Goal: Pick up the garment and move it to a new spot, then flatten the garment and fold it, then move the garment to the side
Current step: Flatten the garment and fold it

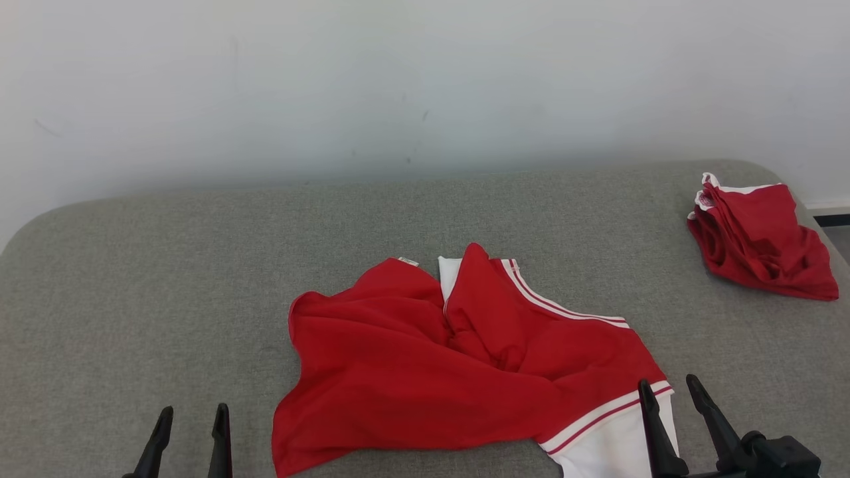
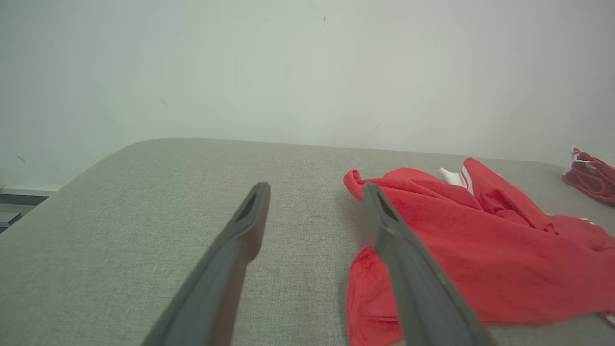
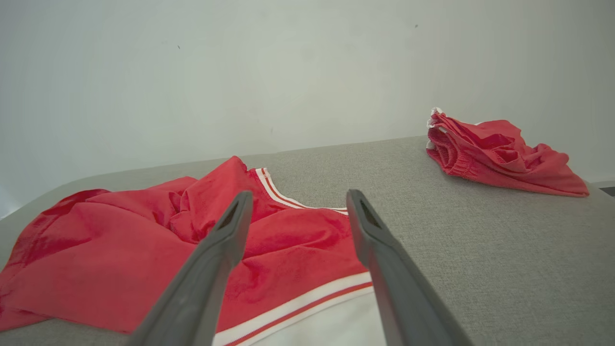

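Note:
I need to pick up the crumpled garment [image 1: 414,374] by its white sleeve [image 1: 611,445] with my right gripper next, so that it can be spread flat for folding.
The garment [image 1: 425,372], a red shirt with white sleeves and striped trim, lies crumpled on the grey padded table [image 1: 166,279] near its front middle. Its lettering is hidden. My left gripper [image 1: 192,415] stands open at the lower left, apart from the cloth, its fingers empty. In the left wrist view the garment [image 2: 480,259] lies just right of my left gripper [image 2: 314,190]. My right gripper [image 1: 667,387] stands open over the white sleeve at the lower right. The right wrist view has my right gripper [image 3: 298,197] above the garment [image 3: 144,254], holding nothing.
A second bunched red garment with narrow white edging [image 1: 757,239] lies at the table's far right corner, and appears in the right wrist view [image 3: 495,149] and left wrist view [image 2: 591,175]. A pale wall [image 1: 398,79] stands behind the table. The table's rounded edges fall away left and right.

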